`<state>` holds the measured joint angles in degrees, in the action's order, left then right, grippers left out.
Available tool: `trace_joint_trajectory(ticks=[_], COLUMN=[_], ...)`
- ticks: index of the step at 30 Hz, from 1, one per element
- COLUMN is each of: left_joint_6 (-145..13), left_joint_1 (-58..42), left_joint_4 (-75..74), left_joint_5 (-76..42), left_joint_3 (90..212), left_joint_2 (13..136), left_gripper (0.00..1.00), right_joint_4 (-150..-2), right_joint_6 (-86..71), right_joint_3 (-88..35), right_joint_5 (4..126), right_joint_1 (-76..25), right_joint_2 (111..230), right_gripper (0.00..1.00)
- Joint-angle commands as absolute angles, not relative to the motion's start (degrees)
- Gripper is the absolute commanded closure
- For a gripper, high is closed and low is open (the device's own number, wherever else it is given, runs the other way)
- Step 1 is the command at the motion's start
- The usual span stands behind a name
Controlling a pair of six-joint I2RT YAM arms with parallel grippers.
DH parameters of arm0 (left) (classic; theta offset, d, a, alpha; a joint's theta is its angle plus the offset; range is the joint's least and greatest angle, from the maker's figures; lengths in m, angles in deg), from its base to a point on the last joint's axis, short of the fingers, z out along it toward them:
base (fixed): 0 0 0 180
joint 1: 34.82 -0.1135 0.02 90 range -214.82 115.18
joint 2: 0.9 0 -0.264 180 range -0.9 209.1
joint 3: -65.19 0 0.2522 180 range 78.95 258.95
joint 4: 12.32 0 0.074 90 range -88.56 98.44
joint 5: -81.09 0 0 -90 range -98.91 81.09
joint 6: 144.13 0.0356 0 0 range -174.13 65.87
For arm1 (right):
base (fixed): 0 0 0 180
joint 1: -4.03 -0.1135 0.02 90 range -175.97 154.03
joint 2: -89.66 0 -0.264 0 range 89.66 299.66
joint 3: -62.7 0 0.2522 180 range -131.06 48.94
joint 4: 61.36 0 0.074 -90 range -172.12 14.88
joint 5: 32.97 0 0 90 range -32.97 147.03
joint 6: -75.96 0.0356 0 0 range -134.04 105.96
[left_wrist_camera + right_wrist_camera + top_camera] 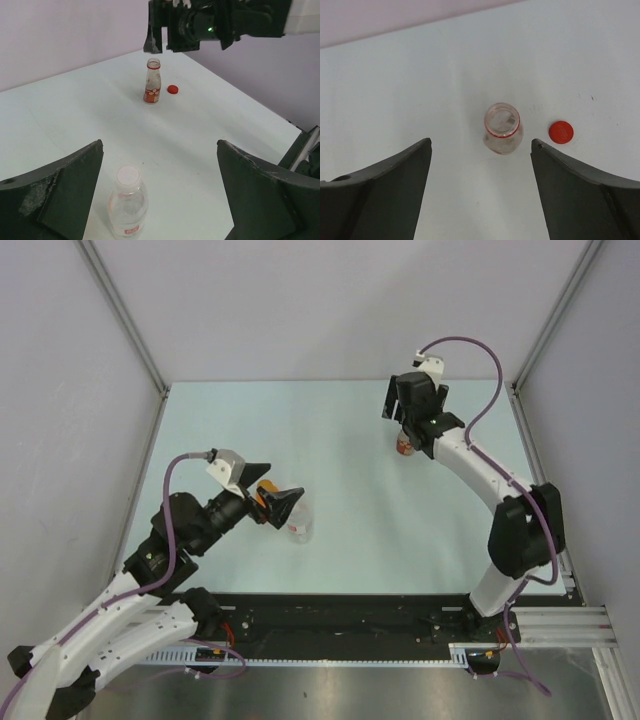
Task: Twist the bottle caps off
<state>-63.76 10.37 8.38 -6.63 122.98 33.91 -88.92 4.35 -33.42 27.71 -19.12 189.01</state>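
The plain clear bottle will be grabbed by its white cap (128, 175) with my right gripper. The bottle's body stays free for my left gripper to grab for unscrewing.
A clear bottle with a reddish label band (503, 131) stands uncapped at the far right; it also shows in the left wrist view (152, 84) and the top view (404, 446). Its red cap (561, 132) lies on the table beside it, also seen in the left wrist view (172, 89). My right gripper (481, 145) hovers open and empty above this bottle. A plain clear bottle (128, 207) with its white cap (128, 175) on stands upright by my left gripper (160, 150), which is open and empty, with the bottle near its left finger. The orange-filled bottle is not clearly seen.
An orange shape (264, 494) shows between the left gripper's fingers in the top view; I cannot tell what it is. Grey walls and metal posts (120, 315) enclose the pale table (330, 440) on three sides. A black rail (340, 615) runs along the near edge.
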Motion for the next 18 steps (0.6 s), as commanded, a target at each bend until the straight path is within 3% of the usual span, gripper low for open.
trace_joint_trajectory(ticks=[1, 10, 14, 18], left_joint_6=[-64.77, -71.51, -76.36, -81.36], left_joint_1=[10.18, 8.78, 7.11, 5.97], left_joint_4=[7.15, 21.10, 24.55, 29.81], left_joint_5=[-5.58, 24.98, 28.70, 31.43], left_joint_3=[124.48, 128.52, 125.90, 124.30], left_joint_2=[33.55, 34.26, 30.14, 28.28], left_gripper=[0.00, 0.00, 0.12, 0.12], right_joint_4=[-90.23, -91.91, -89.71, -89.18], right_joint_6=[5.99, 2.03, 3.45, 1.51], right_joint_3=[-35.08, -29.72, -27.17, -26.99], right_joint_5=[25.83, 40.50, 43.60, 41.03], right_joint_1=[-23.46, -44.55, -51.41, -57.74], right_joint_2=[178.88, 166.48, 164.89, 167.35], right_gripper=[0.16, 0.16, 0.16, 0.17])
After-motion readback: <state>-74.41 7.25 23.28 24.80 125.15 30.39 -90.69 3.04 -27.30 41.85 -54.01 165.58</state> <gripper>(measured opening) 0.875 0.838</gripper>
